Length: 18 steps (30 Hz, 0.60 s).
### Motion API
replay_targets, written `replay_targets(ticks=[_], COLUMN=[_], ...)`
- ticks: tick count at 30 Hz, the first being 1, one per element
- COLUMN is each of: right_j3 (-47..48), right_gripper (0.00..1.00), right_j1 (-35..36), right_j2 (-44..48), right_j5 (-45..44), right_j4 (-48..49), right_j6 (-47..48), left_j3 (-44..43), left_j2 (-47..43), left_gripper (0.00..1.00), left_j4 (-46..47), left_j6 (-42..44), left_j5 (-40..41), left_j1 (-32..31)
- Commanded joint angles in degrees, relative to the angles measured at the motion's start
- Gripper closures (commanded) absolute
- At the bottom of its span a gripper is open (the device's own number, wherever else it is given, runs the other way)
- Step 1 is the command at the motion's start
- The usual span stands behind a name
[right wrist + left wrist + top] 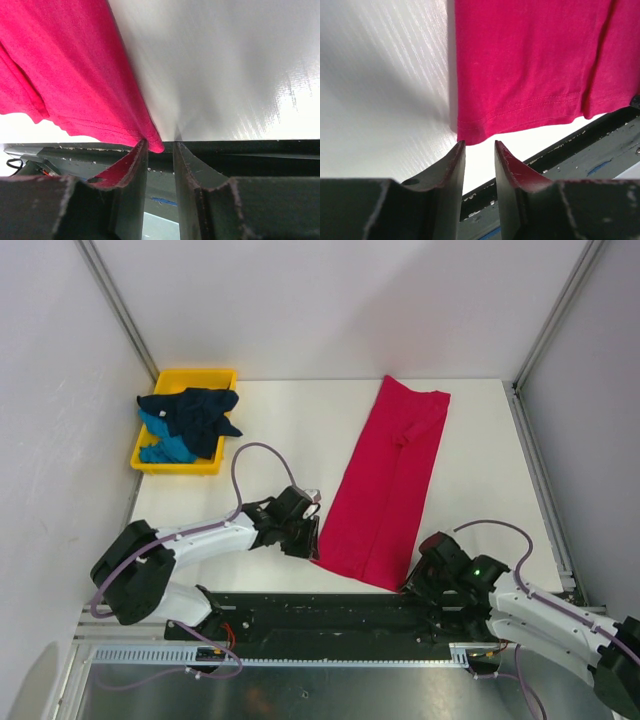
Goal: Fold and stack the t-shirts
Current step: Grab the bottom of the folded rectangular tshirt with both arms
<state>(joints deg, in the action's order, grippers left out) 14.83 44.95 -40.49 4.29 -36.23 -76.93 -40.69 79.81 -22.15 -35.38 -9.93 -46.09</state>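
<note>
The crimson-pink t-shirt [388,480] needs to be folded crosswise next, so my left gripper will grab it by the t-shirt's near corner, opposite my right gripper's corner.
The crimson-pink t-shirt [388,480] lies as a long folded strip running from the table's back to its front edge. My left gripper [308,537] is open just left of the strip's near left corner [470,132], which sits just beyond its fingertips. My right gripper [418,578] is open at the strip's near right corner [152,142], which lies between the fingertips at the table's edge. The dark navy t-shirt [195,410] and the teal-blue t-shirt [160,445] lie crumpled in the yellow tray.
The yellow tray [205,375] stands at the back left of the white table [290,420]. Metal frame rails run along both sides. A black base plate [330,610] lies along the table's near edge.
</note>
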Motion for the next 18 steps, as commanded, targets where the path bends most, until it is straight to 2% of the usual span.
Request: replay_targets(ticks=[1,13,18], right_j3=[-0.2,0.7,1.8], right_gripper=[0.73,0.97,1.00], right_j1=[0.2,-1.2,-1.5], right_j2=[1.4,2.0,2.3], right_j5=[-2.5,-2.5,-3.1], right_j4=[1.9,0.6,-1.3], right_j6=[-1.8,-0.4,0.6], left_j3=[0.4,-0.5,-1.5], left_j2=[-0.8,-0.4,1.4], left_gripper=[0.64,0.56,0.56], left_j4=[0.4,0.4,0.6], left_j6=[2.0,3.1,3.2], left_j5=[1.2,1.9,1.1], left_j1=[0.4,0.5,0.5])
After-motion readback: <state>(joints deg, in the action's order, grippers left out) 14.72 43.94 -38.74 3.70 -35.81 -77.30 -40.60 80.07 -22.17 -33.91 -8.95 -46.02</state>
